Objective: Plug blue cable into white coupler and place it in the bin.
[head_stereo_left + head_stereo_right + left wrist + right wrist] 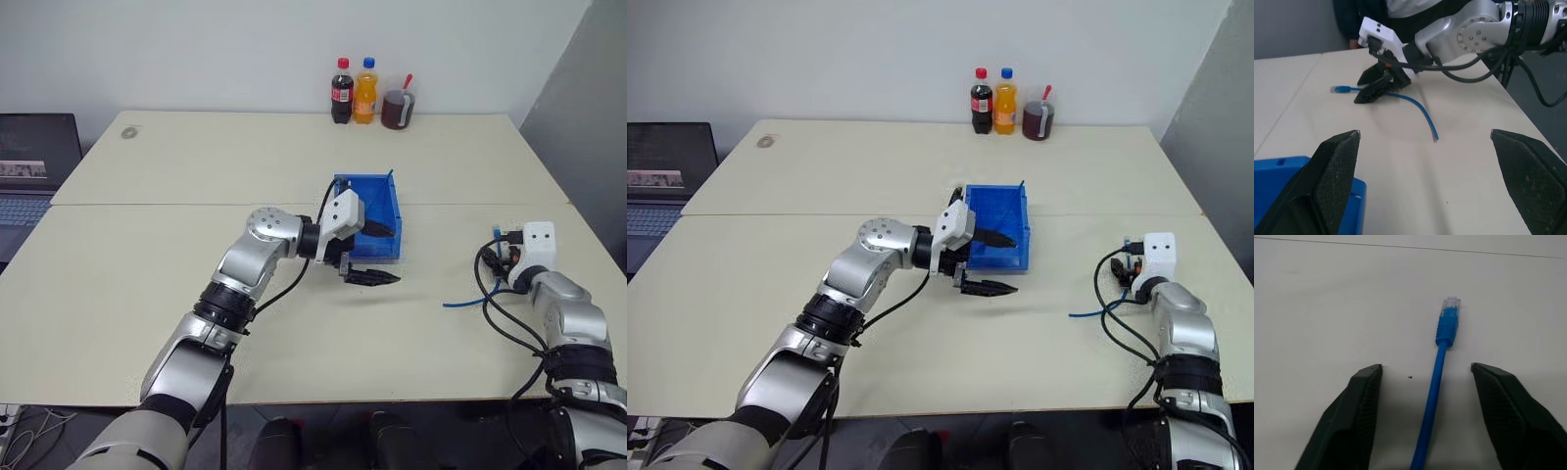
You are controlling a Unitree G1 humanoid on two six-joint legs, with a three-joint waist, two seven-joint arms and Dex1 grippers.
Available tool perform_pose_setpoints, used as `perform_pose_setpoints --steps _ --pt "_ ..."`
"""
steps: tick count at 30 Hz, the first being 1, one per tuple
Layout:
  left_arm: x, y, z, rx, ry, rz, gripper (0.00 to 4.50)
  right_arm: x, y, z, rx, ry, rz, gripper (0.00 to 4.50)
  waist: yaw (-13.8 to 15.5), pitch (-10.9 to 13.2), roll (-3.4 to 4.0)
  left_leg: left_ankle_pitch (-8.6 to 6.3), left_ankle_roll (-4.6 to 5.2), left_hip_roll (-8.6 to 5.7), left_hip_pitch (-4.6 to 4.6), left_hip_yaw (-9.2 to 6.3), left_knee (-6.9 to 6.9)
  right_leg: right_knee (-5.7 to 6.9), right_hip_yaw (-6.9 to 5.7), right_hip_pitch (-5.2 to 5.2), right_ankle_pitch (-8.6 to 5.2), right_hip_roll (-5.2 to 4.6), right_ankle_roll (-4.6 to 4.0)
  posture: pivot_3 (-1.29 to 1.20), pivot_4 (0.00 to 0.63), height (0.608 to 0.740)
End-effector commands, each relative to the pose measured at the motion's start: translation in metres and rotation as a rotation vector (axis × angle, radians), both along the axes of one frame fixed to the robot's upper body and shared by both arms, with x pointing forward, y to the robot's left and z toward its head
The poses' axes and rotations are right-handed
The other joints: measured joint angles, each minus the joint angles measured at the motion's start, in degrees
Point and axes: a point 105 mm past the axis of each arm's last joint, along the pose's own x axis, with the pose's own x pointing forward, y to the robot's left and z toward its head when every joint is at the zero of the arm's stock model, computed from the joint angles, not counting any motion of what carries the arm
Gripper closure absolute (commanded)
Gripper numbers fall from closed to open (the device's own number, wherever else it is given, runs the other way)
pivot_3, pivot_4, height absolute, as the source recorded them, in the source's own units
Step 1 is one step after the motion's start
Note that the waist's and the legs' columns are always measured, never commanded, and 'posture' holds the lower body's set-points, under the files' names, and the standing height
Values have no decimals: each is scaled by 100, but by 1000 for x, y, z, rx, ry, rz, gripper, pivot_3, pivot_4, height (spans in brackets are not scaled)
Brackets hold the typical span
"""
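Note:
The blue cable needs to be plugged in, so my right gripper will next grab the thin cord just behind its ribbed boot, because my open fingers are already on either side of the cord.
The blue cable lies flat on the table at the right, its plug pointing away from my right gripper. My right gripper is low over the table, open, one finger on each side of the cable and neither touching it. In the left wrist view the cable runs out from under that gripper to a loose end. The bin stands at the table's middle. My left gripper hovers open at the bin's front edge with nothing in it. The white coupler is hidden or out of view.
Two bottles and a cup of dark drink stand at the far edge. A laptop sits at the left. A seam runs between the two tabletops. The table's right edge is close to my right arm.

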Motion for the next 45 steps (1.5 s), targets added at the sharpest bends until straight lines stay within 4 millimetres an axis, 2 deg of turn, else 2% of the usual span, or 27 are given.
perform_pose_setpoints --steps 1,8,9,12,14,16,19,22,25,28,31,33,35,38,41,45 --pt "4 -1 19 -45 -51 16 0 5 -2 6 -25 -23 10 2437 -1 0 0 0 0 1 0 -1 0 0 -1 0 1 0 -1 0 150 740" --pt "4 3 22 -50 -50 27 0 6 -9 1 -26 -12 -7 4313 15 0 0 0 0 0 0 -1 2 0 -1 1 1 -1 -1 0 150 740" --pt "4 4 23 -50 -48 28 0 6 -10 1 -25 -11 -9 4443 17 0 0 0 0 -1 0 0 2 0 -1 1 2 -1 -1 0 150 740" --pt "1 6 22 -44 -45 18 0 3 -15 -1 -27 -7 -17 4443 27 0 0 0 0 -1 -1 -1 2 0 -1 1 2 -1 -1 0 150 740" --pt "-2 7 22 -37 -56 11 0 0 -16 1 -101 -4 17 4443 40 0 0 0 0 -1 -1 -1 2 0 -1 1 2 -1 -1 0 150 740" --pt "-6 10 24 -35 -83 2 0 -5 -8 6 -211 -16 116 4443 74 0 1 0 0 -2 -2 -1 2 -2 -1 1 1 -2 -1 0 150 740" --pt "-13 20 33 -59 -101 6 0 -16 24 25 -187 -64 318 4443 71 1 3 0 0 -2 -5 -3 -1 -4 -4 0 1 -3 -1 0 150 740" --pt "-17 43 37 -70 -121 66 0 -41 60 45 -114 -47 565 4443 10 7 15 0 0 4 -4 -2 -1 1 -1 -3 1 0 -1 0 150 740" --pt "-14 82 37 -69 -115 215 0 -73 101 59 -11 36 829 4443 -74 16 35 0 0 9 3 -6 -1 7 -1 -1 -2 5 3 0 150 740" --pt "-23 120 18 4 -120 342 0 -98 140 68 75 106 1054 4443 -103 17 27 0 0 16 20 -43 -4 11 -11 10 -13 10 18 0 150 740" --pt "-50 147 -8 53 -44 424 0 -115 174 63 121 180 1246 4443 -108 18 23 0 0 16 21 -58 -2 9 -17 15 -14 8 17 0 150 740" --pt "-76 151 -24 55 17 454 0 -112 192 55 106 192 1307 4443 -100 24 14 0 0 17 19 -56 -2 4 -17 13 -14 0 16 0 150 740" --pt "-106 148 -37 43 84 476 0 -101 210 44 80 189 1331 4443 -95 26 -2 0 0 37 15 -52 -2 -2 -12 11 -14 -13 16 0 150 740" --pt "-138 143 -49 -13 187 571 0 -81 236 26 18 183 1358 4443 -89 31 -27 -1 -1 41 8 -47 0 -5 -13 5 -9 -20 8 0 150 740" --pt "-154 143 -55 -28 229 654 0 -70 251 10 -53 186 1406 4443 37 38 -36 0 -1 26 10 -60 3 -2 -23 8 -10 -33 7 0 150 740" --pt "-154 152 -56 -37 223 757 0 -68 260 -2 -69 218 1477 4443 86 38 -36 1 -1 17 22 -55 4 -2 -26 12 -32 -37 -27 0 150 740"
